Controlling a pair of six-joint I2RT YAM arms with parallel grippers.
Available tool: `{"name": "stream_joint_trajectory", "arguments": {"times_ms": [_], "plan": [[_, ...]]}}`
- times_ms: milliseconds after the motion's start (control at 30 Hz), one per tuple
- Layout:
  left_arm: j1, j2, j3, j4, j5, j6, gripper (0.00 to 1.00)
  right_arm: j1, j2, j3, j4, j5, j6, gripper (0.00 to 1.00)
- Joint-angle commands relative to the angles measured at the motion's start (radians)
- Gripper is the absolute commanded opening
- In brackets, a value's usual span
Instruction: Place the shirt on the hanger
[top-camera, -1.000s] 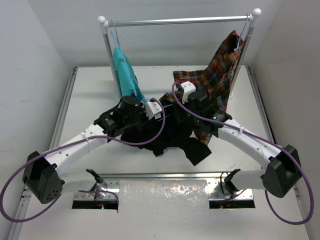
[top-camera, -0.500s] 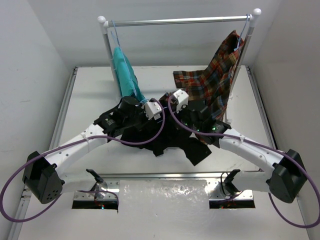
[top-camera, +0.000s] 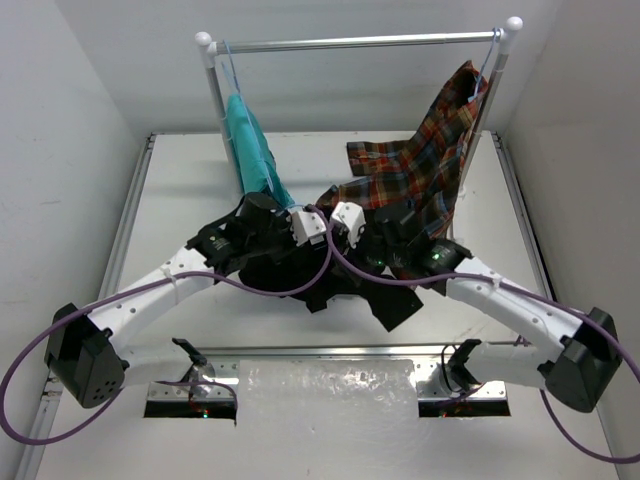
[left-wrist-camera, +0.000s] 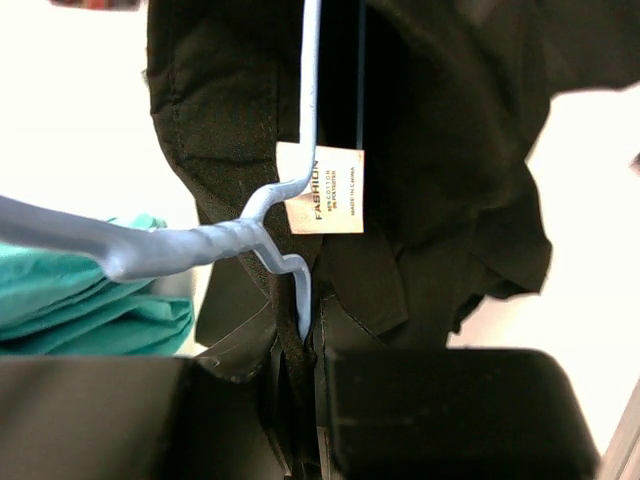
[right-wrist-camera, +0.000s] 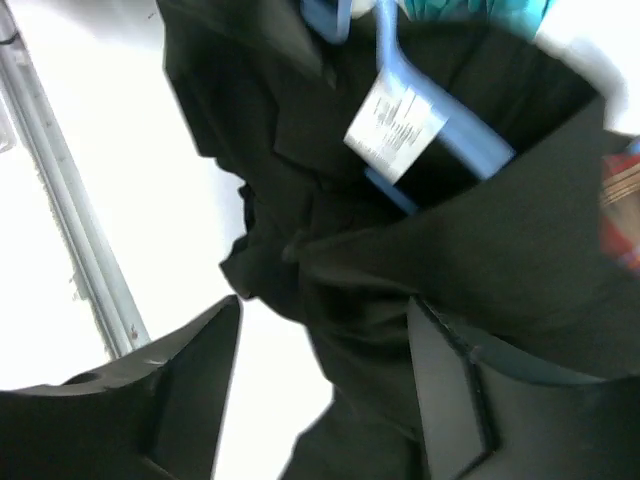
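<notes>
I should next grab the black shirt's fold beside the collar plus the hanger wire with my right gripper, so the hook stays free to hang.
The black shirt (top-camera: 350, 285) lies crumpled on the white table under both grippers. In the left wrist view the pale-blue hanger (left-wrist-camera: 308, 110) runs down along the shirt's collar (left-wrist-camera: 430, 180), past a white label (left-wrist-camera: 322, 190), with its hook (left-wrist-camera: 120, 248) pointing left. My left gripper (left-wrist-camera: 303, 345) is shut on the hanger wire together with a fold of black fabric. It shows in the top view (top-camera: 312, 238). My right gripper (right-wrist-camera: 325, 370) is open, its jaws either side of a shirt fold, just below the hanger (right-wrist-camera: 440, 130). It sits close beside the left one (top-camera: 340, 238).
A silver rail with white knobs (top-camera: 360, 42) stands at the back. A teal garment (top-camera: 250, 145) hangs at its left and a red plaid shirt (top-camera: 420, 180) at its right, trailing onto the table. A metal strip (right-wrist-camera: 70, 220) edges the table.
My right arm has swung left over the black shirt, bringing its gripper close beside the left one. The left arm has stayed put, still holding the hanger.
</notes>
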Motion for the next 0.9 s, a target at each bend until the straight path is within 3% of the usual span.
{"name": "stream_joint_trajectory", "arguments": {"times_ms": [0,67,167,233,367,533,733,800,867], "plan": [[-0.005,-0.041,0.048,-0.031,0.115,0.118,0.0,0.005,-0.095,0.203,-0.242,-0.063,-0.192,0.69],[-0.005,-0.038,0.065,-0.051,0.147,0.139,0.0,0.002,-0.109,0.328,-0.317,-0.111,-0.227,0.77],[-0.007,-0.038,0.08,-0.064,0.201,0.161,0.0,-0.015,-0.086,0.487,-0.501,-0.11,-0.309,0.77],[-0.007,-0.038,0.089,-0.073,0.218,0.172,0.0,-0.062,-0.054,0.544,-0.605,-0.111,-0.371,0.77],[-0.009,-0.042,0.119,-0.093,0.229,0.198,0.0,-0.243,0.061,0.618,-0.796,-0.273,-0.448,0.76],[-0.01,-0.044,0.135,-0.088,0.241,0.189,0.0,-0.244,0.153,0.59,-0.747,-0.324,-0.435,0.79],[-0.012,-0.036,0.154,-0.102,0.262,0.198,0.0,-0.231,0.179,0.523,-0.553,-0.377,-0.347,0.82],[-0.012,-0.033,0.154,-0.098,0.276,0.198,0.0,-0.208,0.195,0.5,-0.488,-0.348,-0.32,0.8],[-0.012,-0.028,0.159,-0.087,0.284,0.176,0.0,-0.175,0.215,0.489,-0.458,-0.326,-0.31,0.66]]}}
